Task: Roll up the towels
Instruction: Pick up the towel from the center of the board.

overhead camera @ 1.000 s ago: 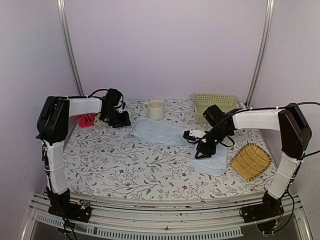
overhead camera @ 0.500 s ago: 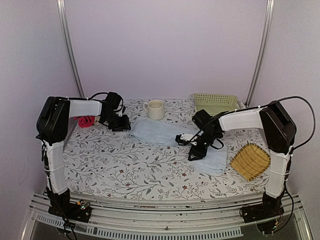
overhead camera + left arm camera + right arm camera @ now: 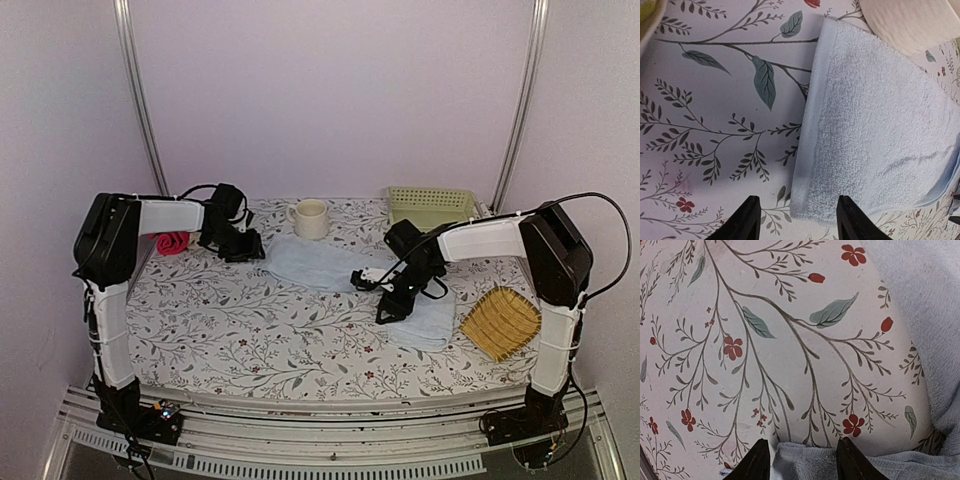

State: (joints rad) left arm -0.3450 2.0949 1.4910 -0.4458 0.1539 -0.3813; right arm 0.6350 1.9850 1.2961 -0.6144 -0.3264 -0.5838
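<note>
I need to grab the blue towel's corner (image 3: 267, 267) with my left gripper next, so that I can stretch the blue towel (image 3: 340, 275) open and spread it flat for rolling.
The long pale blue towel (image 3: 340, 275) lies flat, running from near the mug toward the right front. My left gripper (image 3: 245, 247) is at its far left end. In the left wrist view the blue towel (image 3: 875, 125) has its corner between the open fingertips of the left gripper (image 3: 797, 220), lying flat and unpinched. My right gripper (image 3: 388, 308) hovers low over the towel's near edge. In the right wrist view a fold of towel (image 3: 810, 462) sits between the open fingertips of the right gripper (image 3: 804, 460). A yellow-green and cream sliver (image 3: 647, 15) shows at the frame corner.
A cream mug (image 3: 310, 218) stands behind the towel, and a green basket (image 3: 430, 205) is at the back right. The yellow woven tray (image 3: 500, 322) lies at the right front. A red cloth bundle (image 3: 172, 242) sits by the left arm.
My right gripper has moved left along the towel's near edge. The left gripper has edged right to the towel's corner and its jaws stand wider.
</note>
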